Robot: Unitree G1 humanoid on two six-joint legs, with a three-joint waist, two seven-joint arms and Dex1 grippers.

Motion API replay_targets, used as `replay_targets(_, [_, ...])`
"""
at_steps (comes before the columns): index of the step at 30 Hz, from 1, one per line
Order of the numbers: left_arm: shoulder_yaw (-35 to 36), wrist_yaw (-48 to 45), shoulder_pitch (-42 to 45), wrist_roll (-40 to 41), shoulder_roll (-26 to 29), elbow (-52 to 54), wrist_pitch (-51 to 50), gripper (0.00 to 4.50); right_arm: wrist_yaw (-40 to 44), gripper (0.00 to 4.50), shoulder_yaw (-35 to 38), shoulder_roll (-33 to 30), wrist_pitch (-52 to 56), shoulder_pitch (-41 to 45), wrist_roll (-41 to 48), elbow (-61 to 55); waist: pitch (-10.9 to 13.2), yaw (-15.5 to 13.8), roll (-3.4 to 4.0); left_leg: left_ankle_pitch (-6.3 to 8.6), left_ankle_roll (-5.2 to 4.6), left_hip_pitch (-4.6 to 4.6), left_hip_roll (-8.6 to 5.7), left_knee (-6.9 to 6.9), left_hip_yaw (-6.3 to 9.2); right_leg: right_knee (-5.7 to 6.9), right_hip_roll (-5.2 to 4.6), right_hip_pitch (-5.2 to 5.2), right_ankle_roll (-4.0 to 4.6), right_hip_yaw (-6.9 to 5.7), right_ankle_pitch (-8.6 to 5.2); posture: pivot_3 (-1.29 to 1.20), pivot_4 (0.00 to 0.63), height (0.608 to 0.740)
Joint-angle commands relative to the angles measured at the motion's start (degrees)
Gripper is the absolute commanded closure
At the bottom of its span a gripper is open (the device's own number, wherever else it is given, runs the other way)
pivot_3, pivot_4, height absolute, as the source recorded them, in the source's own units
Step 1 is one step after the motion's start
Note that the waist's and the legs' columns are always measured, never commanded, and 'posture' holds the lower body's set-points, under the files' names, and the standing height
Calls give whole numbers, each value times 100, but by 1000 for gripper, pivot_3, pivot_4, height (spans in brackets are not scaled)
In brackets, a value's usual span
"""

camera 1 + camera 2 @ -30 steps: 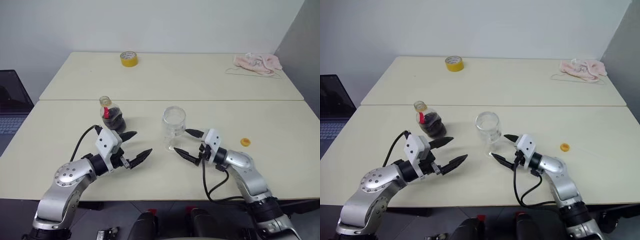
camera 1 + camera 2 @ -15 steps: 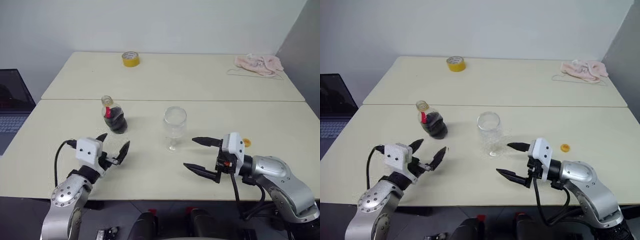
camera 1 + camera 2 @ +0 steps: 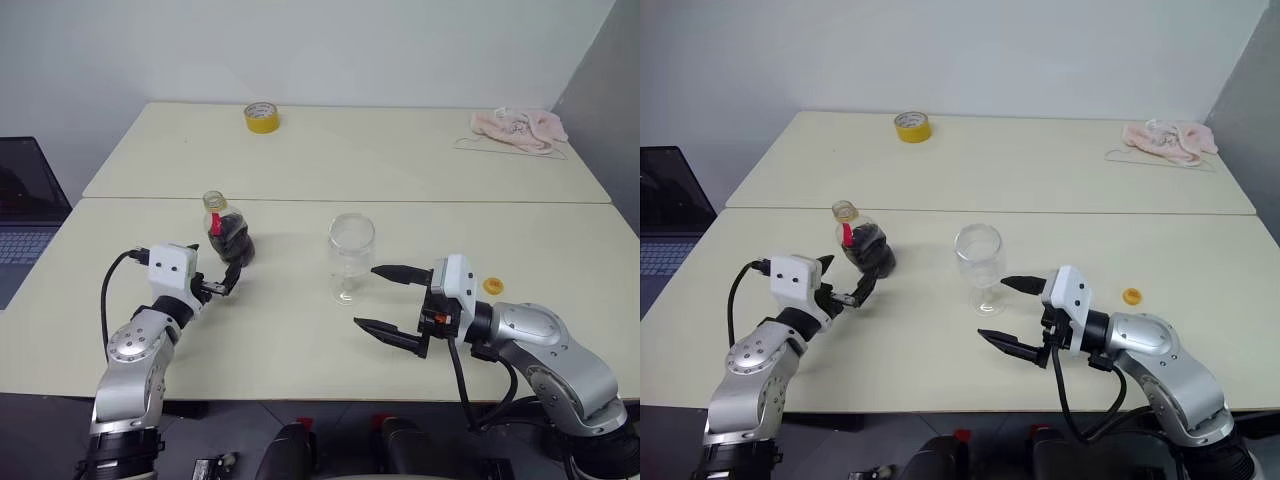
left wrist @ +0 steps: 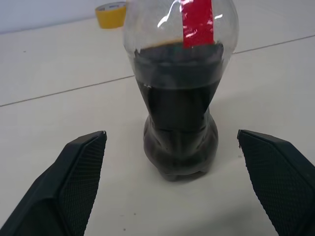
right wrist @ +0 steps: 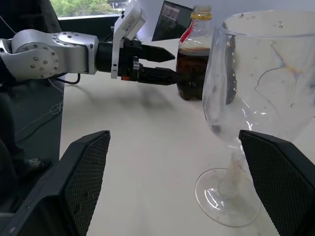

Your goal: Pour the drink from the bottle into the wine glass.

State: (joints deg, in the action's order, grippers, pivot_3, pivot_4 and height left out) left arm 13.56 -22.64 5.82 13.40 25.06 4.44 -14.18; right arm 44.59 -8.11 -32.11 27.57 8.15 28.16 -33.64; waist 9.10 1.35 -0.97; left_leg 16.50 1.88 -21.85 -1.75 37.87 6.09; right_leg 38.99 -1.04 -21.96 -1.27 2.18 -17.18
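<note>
My left gripper's fingers stop short with empty table before the bottle, so it moves toward the bottle's lower body [image 3: 234, 245] [image 4: 179, 145] before it closes on the bottle.
The bottle [image 3: 230, 238] stands upright left of centre, clear with a red strip and the dark drink [image 4: 178, 98] filling its lower body. My left gripper [image 3: 844, 278] is level and faces the bottle from just in front. It is open, its fingers [image 4: 74, 187] standing either side of the bottle's base without touching it. The empty wine glass [image 3: 351, 252] stands upright in the middle of the table. My right gripper [image 3: 367, 296] hangs open just right of the glass, pointing toward its stem [image 5: 231, 172], with nothing in it.
A small yellow-orange cap [image 3: 490, 285] lies on the table [image 3: 300, 340] right of my right gripper. A yellow tape roll [image 3: 259, 117] and a pink cloth [image 3: 518, 127] sit on the far table. A laptop [image 3: 25, 215] is at the left edge.
My left gripper swung from pointing right to facing the bottle, moving left and toward it. My right gripper drew back from the glass's foot and rose a little.
</note>
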Motion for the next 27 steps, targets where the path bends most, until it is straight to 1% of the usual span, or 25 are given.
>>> replay_targets(1, [-76, -54, 219, -113, 99, -37, 181, 0, -55, 27, 15, 3, -52, 114, -17, -242, 0, 1, 0, 0, 0, 0, 0, 0, 0, 0, 0, 0, 0, 0, 0, 0, 150, 740])
replay_targets(6, [-214, -157, 572, -247, 162, -340, 246, 0, -128, 27, 46, 19, 31, 232, 102, -386, 0, 1, 0, 0, 0, 0, 0, 0, 1, 1, 0, -1, 0, -1, 0, 0, 150, 740])
replay_targets(9, [-286, -244, 704, -325, 217, -516, 325, 0, -137, 27, 149, -5, 217, 275, 347, -517, 0, 4, 0, -1, 2, -2, 0, 0, 0, 1, 0, -2, 0, 0, 0, 0, 150, 740])
replay_targets(24, [-470, -443, 1098, -482, 216, -1256, 613, 0, -468, 27, 760, -257, 818, 555, 1044, -1010, 0, 4, 0, -1, 1, -5, 0, 1, 2, 1, -1, -4, 0, -2, 0, 0, 150, 740])
replay_targets(27, [-485, -473, 1177, -504, 209, -1405, 688, 604, -523, 0, 869, -358, 943, 592, 1220, -1120, 0, 3, 0, -1, 1, -5, 0, 1, 2, 1, -1, -4, 0, -1, 0, 0, 150, 740])
